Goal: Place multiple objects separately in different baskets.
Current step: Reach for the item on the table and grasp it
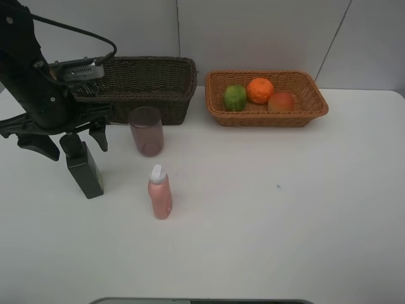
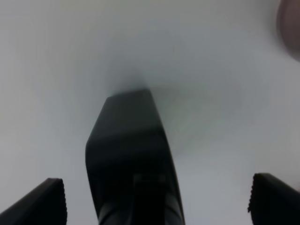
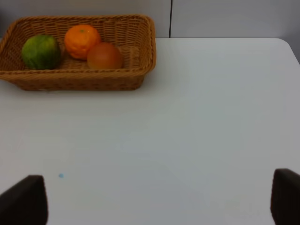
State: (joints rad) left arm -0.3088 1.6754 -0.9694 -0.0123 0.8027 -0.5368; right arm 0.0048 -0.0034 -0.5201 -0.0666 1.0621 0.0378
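My left gripper's fingers are up at the pump head (image 1: 72,144), short of the bottle's body (image 1: 86,174), so it lowers before closing on the black bottle.
My left gripper (image 1: 68,142) is open, its jaws on either side of the pump head of the black pump bottle (image 1: 84,170), which stands upright on the white table. The left wrist view shows the bottle (image 2: 133,159) between the spread fingertips (image 2: 47,201). The translucent pink cup (image 1: 146,131) stands in front of the dark brown basket (image 1: 145,79). The pink white-capped bottle (image 1: 159,192) stands nearer the front. The light tan basket (image 1: 266,119) holds the green fruit (image 1: 235,97), the orange (image 1: 260,90) and the red-yellow fruit (image 1: 281,101). My right gripper (image 3: 154,199) is open and empty.
The dark basket's inside looks empty as far as it shows, partly hidden by the left arm (image 1: 31,82). The right wrist view shows the tan basket (image 3: 79,79) with its three fruits far ahead. A wall stands behind both baskets.
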